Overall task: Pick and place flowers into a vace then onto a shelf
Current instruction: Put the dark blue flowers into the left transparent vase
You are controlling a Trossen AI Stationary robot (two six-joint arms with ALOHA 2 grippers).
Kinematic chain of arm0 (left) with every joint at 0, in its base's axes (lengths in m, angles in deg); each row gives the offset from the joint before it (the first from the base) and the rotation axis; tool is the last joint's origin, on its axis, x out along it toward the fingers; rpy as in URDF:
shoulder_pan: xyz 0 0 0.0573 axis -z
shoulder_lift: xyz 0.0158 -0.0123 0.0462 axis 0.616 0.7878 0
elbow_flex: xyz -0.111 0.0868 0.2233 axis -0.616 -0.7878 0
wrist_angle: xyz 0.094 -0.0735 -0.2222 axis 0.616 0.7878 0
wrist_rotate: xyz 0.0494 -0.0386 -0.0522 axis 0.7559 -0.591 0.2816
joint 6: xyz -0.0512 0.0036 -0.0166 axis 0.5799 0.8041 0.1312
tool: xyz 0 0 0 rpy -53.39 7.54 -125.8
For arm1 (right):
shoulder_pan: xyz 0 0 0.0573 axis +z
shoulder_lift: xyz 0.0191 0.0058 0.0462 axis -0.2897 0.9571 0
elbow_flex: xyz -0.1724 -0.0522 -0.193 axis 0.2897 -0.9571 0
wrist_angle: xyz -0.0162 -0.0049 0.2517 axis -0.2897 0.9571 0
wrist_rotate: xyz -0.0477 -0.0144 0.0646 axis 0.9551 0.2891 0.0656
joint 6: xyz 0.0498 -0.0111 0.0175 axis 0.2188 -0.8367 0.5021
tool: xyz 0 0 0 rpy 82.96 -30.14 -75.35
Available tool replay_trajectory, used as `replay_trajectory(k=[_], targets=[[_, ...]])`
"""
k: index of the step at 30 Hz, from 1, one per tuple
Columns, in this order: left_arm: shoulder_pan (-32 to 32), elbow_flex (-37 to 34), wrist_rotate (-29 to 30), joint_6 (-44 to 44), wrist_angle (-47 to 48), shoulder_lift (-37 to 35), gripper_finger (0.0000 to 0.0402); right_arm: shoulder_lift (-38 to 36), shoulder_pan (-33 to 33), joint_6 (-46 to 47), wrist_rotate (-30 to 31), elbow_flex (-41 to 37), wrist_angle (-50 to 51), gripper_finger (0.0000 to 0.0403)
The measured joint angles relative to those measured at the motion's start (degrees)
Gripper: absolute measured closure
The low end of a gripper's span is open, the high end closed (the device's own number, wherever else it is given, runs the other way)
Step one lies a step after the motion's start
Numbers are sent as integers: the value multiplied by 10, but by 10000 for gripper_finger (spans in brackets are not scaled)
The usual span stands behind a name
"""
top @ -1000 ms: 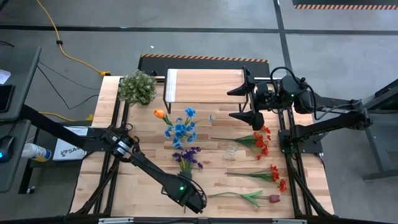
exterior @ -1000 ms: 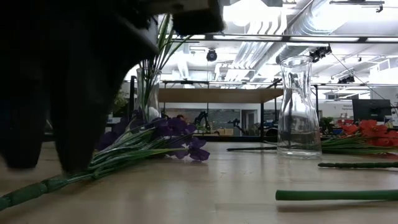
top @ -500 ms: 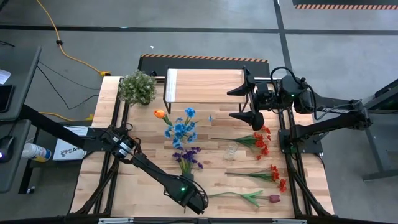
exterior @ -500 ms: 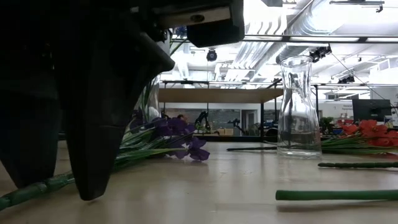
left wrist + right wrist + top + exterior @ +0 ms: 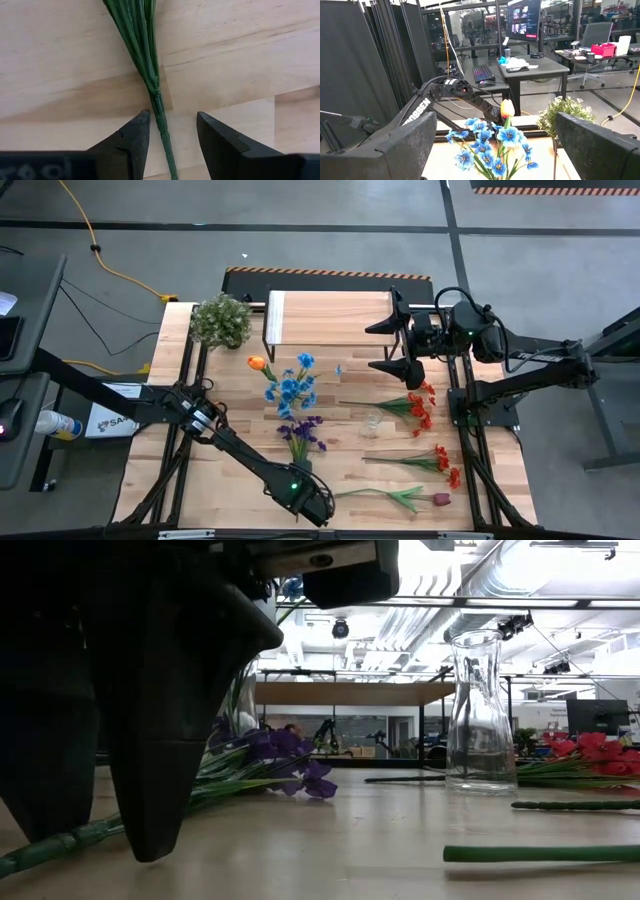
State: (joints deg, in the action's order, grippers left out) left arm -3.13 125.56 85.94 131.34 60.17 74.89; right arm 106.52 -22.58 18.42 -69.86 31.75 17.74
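Note:
Next, my left gripper grabs the purple flower by its stem just below the fork, so that its blooms stay free to stand above the vase.
A purple flower lies flat on the table, its bloom toward the far side and its green stem running to the near edge. My left gripper points down at that stem's near end. It is open, one finger on each side of the stem, tips low over the wood. A clear glass vase stands empty mid-table. The shelf is at the far edge. My right gripper waits high at the far right, open.
Blue flowers and an orange tulip stand in a second glass vase. Red flowers and more red ones lie at the right. A dark tulip lies near the front edge. A bushy plant sits far left.
My left gripper has sunk a little toward the table, bringing its open fingers down on either side of the purple flower's stem, then held still. The flower has not moved.

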Motion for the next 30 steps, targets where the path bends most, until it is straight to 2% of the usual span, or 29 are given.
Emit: replay_trajectory(k=[30], targets=[[-1, 1, -6, 3, 6, 0, 206, 0, 0, 0, 0, 0, 0, 8]])
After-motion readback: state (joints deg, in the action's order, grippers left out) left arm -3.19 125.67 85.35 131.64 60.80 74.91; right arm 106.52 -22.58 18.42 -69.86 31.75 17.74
